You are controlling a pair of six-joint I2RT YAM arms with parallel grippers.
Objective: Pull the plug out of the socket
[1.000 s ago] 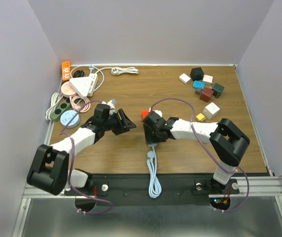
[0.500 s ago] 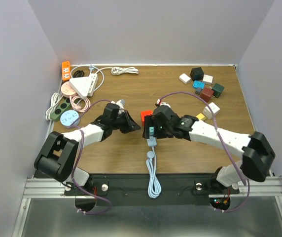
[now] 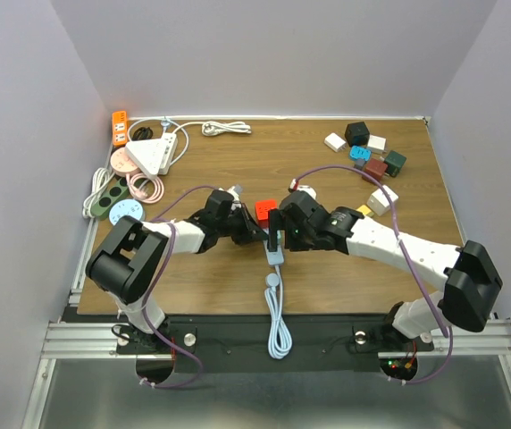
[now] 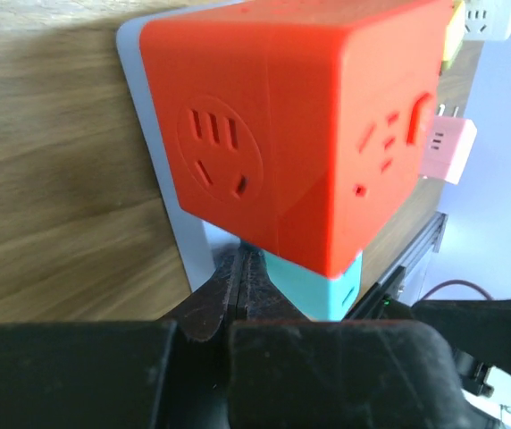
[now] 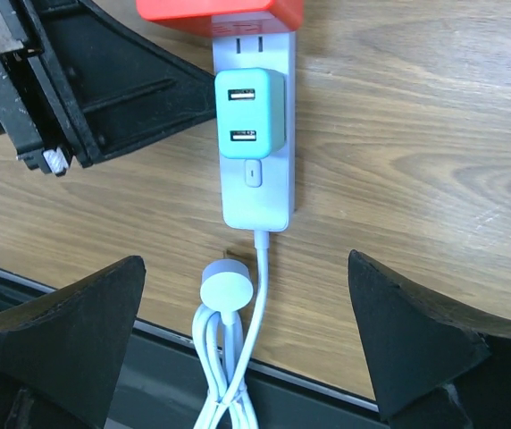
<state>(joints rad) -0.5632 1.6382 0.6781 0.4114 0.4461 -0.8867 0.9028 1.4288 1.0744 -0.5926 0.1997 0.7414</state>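
I should reach the teal USB plug (image 5: 249, 112) with my right gripper and grab it by its opposite long sides, which are free of the socket, to pull the teal plug off the socket.
A pale grey socket strip (image 5: 255, 192) lies on the wooden table with a teal USB plug (image 5: 249, 112) and a red cube adapter (image 5: 220, 13) plugged into it. In the left wrist view the red cube (image 4: 291, 125) fills the frame, with the teal plug (image 4: 314, 286) behind it. My left gripper (image 4: 242, 268) is shut with nothing held, its tips against the strip's edge (image 4: 162, 179) beside the cube. My right gripper (image 5: 247, 331) hangs open above the strip's cable end, its fingers (image 5: 68, 331) wide on either side. From above, both grippers (image 3: 254, 234) (image 3: 276, 234) meet at the strip (image 3: 275, 257).
The strip's white cable (image 3: 278, 331) is bundled over the black front rail. Several loose adapters (image 3: 372, 161) lie at the back right, one pink one (image 4: 448, 147) close by. Other power strips and coiled cords (image 3: 144, 161) sit at the back left.
My left gripper closed and slid right up to the strip by the red cube. My right gripper opened wide and drew back up from the strip.
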